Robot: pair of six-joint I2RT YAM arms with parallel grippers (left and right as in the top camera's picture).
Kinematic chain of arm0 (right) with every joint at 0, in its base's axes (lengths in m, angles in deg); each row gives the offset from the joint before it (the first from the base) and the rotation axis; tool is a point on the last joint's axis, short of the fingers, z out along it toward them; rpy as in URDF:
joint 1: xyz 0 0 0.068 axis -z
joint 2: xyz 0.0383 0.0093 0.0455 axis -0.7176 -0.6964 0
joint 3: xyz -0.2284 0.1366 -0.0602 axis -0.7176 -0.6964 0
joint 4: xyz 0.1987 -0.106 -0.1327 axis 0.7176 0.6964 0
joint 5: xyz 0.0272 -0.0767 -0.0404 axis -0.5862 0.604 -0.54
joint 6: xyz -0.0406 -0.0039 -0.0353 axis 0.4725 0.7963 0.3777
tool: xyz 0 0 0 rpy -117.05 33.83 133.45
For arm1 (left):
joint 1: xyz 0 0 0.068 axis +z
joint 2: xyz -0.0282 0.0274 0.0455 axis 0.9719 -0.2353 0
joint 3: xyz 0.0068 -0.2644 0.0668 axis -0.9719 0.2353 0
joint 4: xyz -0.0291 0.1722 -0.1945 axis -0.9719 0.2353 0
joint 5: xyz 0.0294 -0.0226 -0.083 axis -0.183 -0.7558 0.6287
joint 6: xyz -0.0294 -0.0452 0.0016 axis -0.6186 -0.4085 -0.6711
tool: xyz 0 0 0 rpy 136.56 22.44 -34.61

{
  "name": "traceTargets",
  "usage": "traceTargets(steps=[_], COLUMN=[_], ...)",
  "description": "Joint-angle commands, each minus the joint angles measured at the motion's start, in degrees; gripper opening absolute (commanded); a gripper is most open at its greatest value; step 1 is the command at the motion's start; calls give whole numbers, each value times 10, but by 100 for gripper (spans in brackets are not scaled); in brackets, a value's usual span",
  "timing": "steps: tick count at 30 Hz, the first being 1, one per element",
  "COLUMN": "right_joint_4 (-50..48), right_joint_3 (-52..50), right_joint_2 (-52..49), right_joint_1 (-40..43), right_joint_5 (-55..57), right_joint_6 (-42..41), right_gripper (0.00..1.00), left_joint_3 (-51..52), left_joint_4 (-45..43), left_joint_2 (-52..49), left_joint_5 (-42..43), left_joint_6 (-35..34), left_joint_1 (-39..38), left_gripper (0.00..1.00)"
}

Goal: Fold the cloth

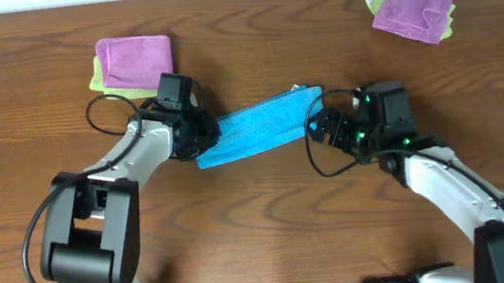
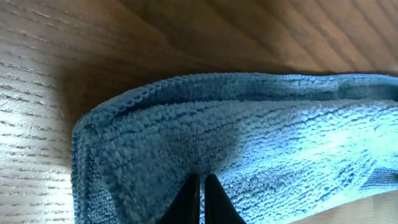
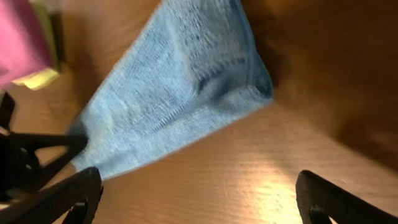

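Observation:
I should next grab the sky-blue cloth with my right gripper by the corner at the cloth's end opposite my left gripper, to fold it over.
The sky-blue cloth lies on the wooden table as a long folded strip, slanting up to the right. It fills the left wrist view and shows in the right wrist view. My left gripper is at the strip's left end, its fingers pressed together on the cloth. My right gripper is just off the strip's right end, open and empty, over bare wood.
A folded purple cloth lies on a yellow-green cloth at the back left, close behind my left gripper. Another purple cloth on yellow-green lies at the back right. My left arm shows dark in the right wrist view.

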State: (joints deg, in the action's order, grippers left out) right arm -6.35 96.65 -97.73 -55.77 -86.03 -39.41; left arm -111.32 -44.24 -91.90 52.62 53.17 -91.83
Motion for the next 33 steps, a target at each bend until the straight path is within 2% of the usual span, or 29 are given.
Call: traceTargets(steps=[1, 16, 26, 31, 33], right_joint_4=[-24, -188, -301, -389, -411], right_joint_3=[-22, -24, -24, -24, -24], right_joint_2=[-16, -131, -216, -274, -290], right_joint_1=[1, -13, -42, -48, -48], right_joint_5=[-17, -23, 16, 49, 63], right_joint_6=[-42, -112, -137, -137, -132], right_gripper=[99, 96, 81, 73, 66], left_joint_3=[-6, -6, -6, -6, -6], left_joint_4=[0, -5, -4, -4, -3], left_joint_2=[-15, -18, -18, -18, -18], left_joint_5=[-7, -19, -16, -14, -14], left_joint_6=[0, 0, 0, 0, 0], left_joint_1=[0, 0, 0, 0, 0], left_gripper=[6, 6, 6, 6, 6])
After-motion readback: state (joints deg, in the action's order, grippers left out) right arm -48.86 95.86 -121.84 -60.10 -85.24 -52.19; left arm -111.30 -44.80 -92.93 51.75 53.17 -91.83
